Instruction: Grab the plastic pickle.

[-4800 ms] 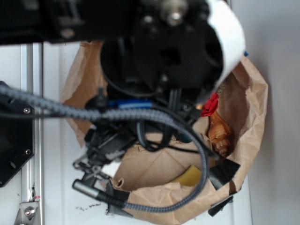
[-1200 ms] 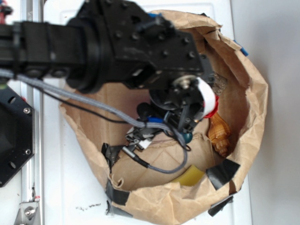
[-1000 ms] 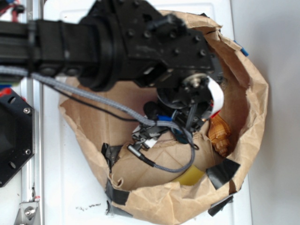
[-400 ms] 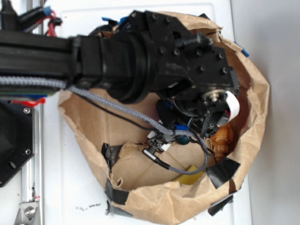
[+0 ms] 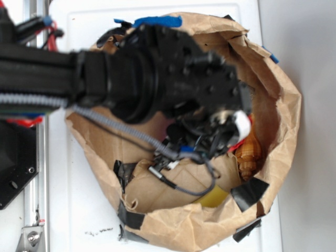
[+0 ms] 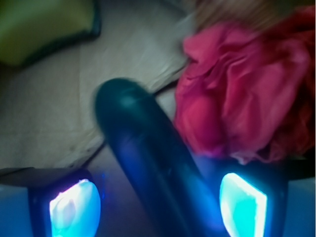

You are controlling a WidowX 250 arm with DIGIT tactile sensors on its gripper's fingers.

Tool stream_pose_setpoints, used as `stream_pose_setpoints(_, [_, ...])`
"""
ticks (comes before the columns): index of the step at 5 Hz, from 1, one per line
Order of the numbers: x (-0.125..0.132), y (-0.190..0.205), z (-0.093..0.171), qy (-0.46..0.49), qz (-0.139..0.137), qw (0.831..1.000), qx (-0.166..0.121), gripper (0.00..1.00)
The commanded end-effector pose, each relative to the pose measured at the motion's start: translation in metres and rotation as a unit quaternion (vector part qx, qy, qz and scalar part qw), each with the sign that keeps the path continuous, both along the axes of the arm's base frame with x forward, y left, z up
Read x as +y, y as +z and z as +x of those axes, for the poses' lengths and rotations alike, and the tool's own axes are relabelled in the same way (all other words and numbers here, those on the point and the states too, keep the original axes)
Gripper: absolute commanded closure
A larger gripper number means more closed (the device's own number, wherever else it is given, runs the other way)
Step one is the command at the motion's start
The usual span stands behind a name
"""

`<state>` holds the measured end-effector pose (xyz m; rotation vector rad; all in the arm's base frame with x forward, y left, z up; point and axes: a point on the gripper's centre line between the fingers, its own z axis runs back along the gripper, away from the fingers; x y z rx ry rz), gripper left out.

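Note:
The dark teal pickle has my fingers reaching down on either side of it in the wrist view. My gripper should close now. Closing now would hold the pickle.
In the wrist view the plastic pickle, a glossy dark teal oblong, lies slanted on the brown paper and runs down between my two glowing fingertips. My gripper is open and straddles its near end, with a gap showing on the left side. Its left pad stands off the pickle, and its right pad is right up against it. The ruffled red flower lies right beside the pickle. In the exterior view the arm covers the pickle and the fingers; only a bit of the flower peeks out.
Everything sits inside a crumpled brown paper bag patched with black tape. An orange-brown seashell lies just right of the wrist. A yellow-green piece lies on the bag floor toward the front, seen also. Grey cable loops across.
The arm has come down into the bag and swung right, to the flower and the seashell; in the last step the wrist shifted slightly back left.

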<state>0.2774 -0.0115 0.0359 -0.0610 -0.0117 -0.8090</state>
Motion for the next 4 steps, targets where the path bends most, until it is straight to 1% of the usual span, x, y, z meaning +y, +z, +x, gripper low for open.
stream_pose_setpoints(1, [-0.0199,0.0039,-0.0044,-0.028,0.018,0.999,-0.031,0.0])
stream_pose_setpoints(2, [-0.0207,0.0029,-0.0064,-0.031,0.019,0.999,-0.025,0.0])
stream_pose_setpoints(3, [-0.0197,0.0044,-0.0046,-0.025,0.009,0.999,-0.019,0.69])
stream_pose_setpoints(4, [-0.018,0.0077,-0.0042,-0.024,0.002,1.0,-0.018,1.0])
